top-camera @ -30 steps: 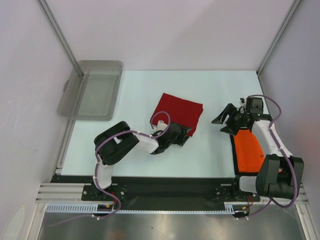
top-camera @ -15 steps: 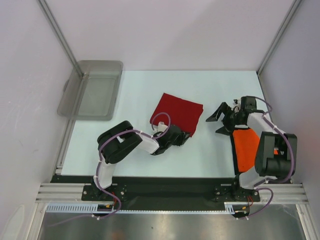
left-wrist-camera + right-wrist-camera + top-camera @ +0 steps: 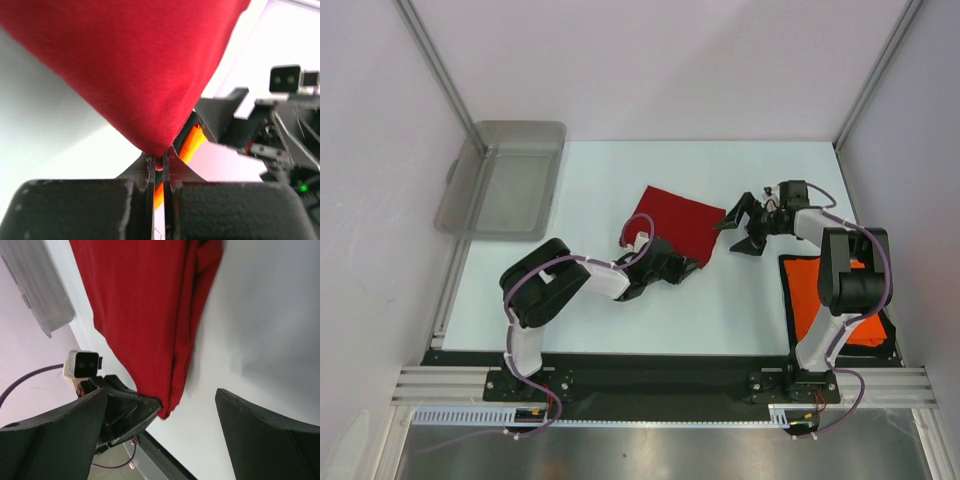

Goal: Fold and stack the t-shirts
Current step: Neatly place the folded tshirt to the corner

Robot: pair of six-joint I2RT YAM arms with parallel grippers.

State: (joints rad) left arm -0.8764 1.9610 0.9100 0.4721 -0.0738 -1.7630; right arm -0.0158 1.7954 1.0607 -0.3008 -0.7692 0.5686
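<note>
My right gripper is going to grab the folded dark red t-shirt next by its free corner (image 3: 722, 212), with the layers together, and lay it on the orange t-shirt (image 3: 805, 300).
A folded dark red t-shirt (image 3: 675, 226) lies mid-table. My left gripper (image 3: 692, 266) is shut on its near right corner; the left wrist view shows the red cloth (image 3: 130, 70) pinched between the closed fingertips of that gripper (image 3: 160, 159). My right gripper (image 3: 732, 232) stands open just right of the shirt's right corner, not touching it. In the right wrist view its wide-spread fingers (image 3: 161, 392) frame the red shirt's folded edge (image 3: 145, 315) and the left gripper (image 3: 132, 407). The folded orange t-shirt (image 3: 805, 300) lies flat at the near right, partly under the right arm.
A translucent grey plastic tub (image 3: 505, 180) sits at the far left edge of the table, also in the right wrist view (image 3: 40, 290). Frame posts rise at both back corners. The black base rail runs along the near edge.
My left gripper closed on the red shirt's near right corner. My right arm swung left from above the orange shirt toward the red shirt, jaws opening wider.
</note>
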